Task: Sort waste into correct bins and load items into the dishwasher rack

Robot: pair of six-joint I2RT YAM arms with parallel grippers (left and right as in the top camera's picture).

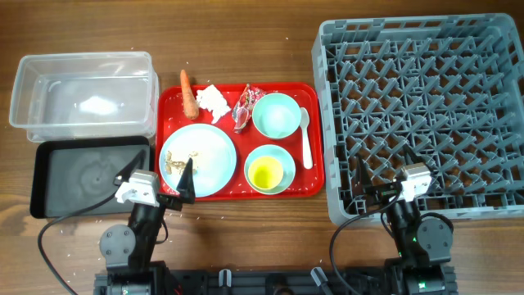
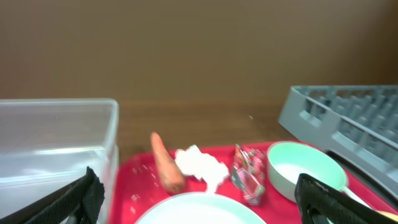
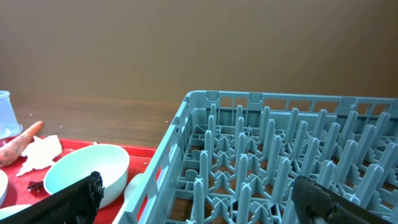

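Note:
My left gripper grabs the yellow cup [image 1: 265, 173] by its rim next, since this leaves its body free for my right gripper to grab and load into the rack.
On the red tray [image 1: 311, 190] lie an orange carrot [image 1: 188, 93], a crumpled white tissue [image 1: 213, 102], a red-and-silver wrapper [image 1: 245, 106], a pale blue plate [image 1: 209, 156] with beige crumbs [image 1: 178, 158], an empty blue-green bowl [image 1: 276, 115], a second bowl [image 1: 270, 168] holding a yellow cup [image 1: 265, 173], and a white spoon [image 1: 305, 137]. The clear tub [image 1: 82, 94] and black tray [image 1: 86, 174] stand at the left, the grey rack [image 1: 426, 115] at the right. My left gripper [image 1: 155, 174] is open and empty at the plate's near-left edge. My right gripper [image 1: 385, 176] is open and empty over the rack's near edge.
The left wrist view shows the carrot [image 2: 166, 163], tissue [image 2: 202, 167], wrapper [image 2: 249, 174] and bowl [image 2: 305, 171] ahead, with the tub [image 2: 56, 149] at left. The right wrist view shows the rack's pegs [image 3: 280, 155] and a bowl [image 3: 87, 171]. Bare wooden table lies around.

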